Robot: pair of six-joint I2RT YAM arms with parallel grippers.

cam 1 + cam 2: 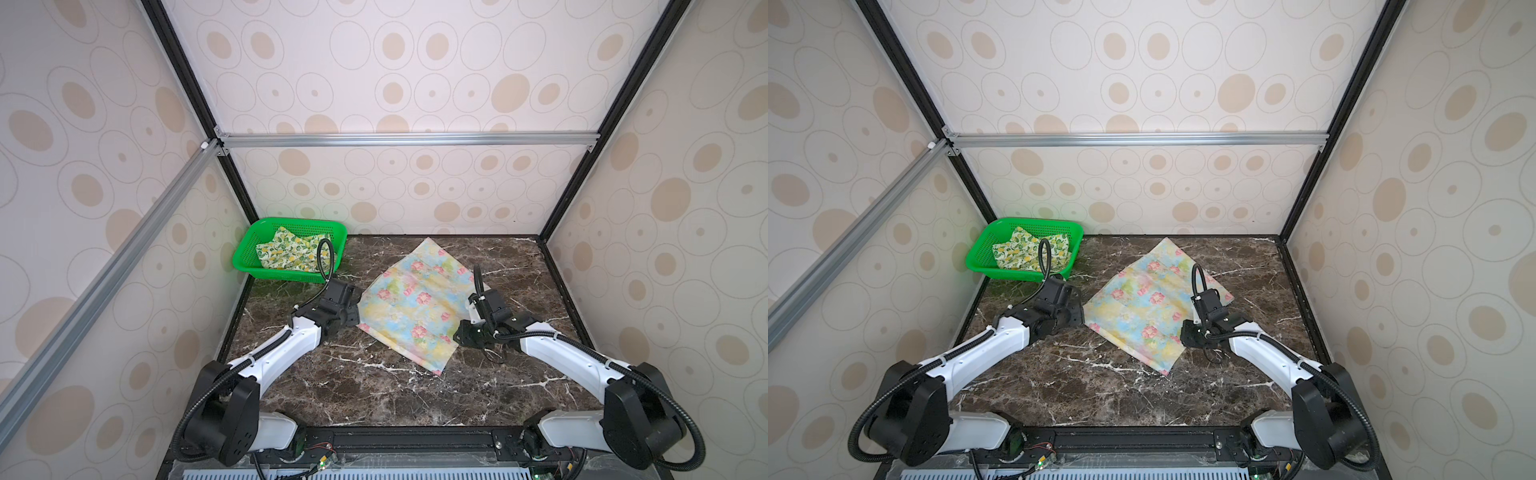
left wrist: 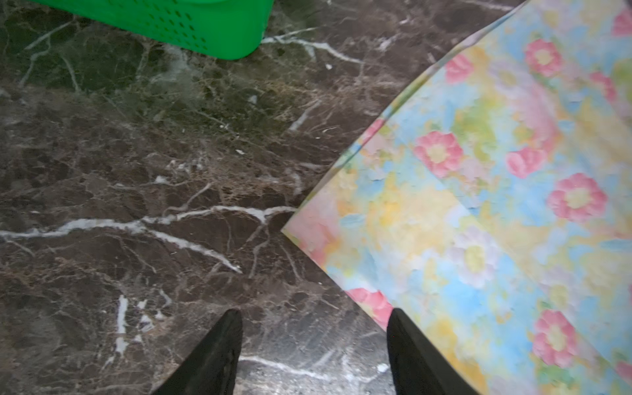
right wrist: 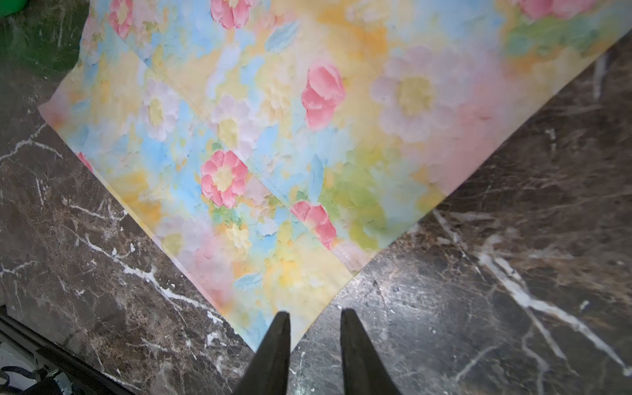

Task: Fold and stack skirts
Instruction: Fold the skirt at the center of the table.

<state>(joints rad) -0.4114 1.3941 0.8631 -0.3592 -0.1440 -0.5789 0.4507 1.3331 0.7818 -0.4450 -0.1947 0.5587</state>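
Note:
The left gripper pinches the flowered skirt's corner beside it next, at the end of the skirt's near edge, to fold that edge across.
The pastel flowered skirt lies flat on the dark marble table, turned like a diamond. The lemon-print skirt sits crumpled in the green basket at the back left. My left gripper is at the flowered skirt's left corner. Its jaws are partly open, with bare marble between them and one finger at the cloth's edge. My right gripper is open a little at the skirt's right edge. One of its fingers is over a cloth corner and nothing is gripped.
The basket stands in the back left corner against the patterned walls. Black frame rails run along the table's sides and front. Bare marble shows in front of the skirt and on the right.

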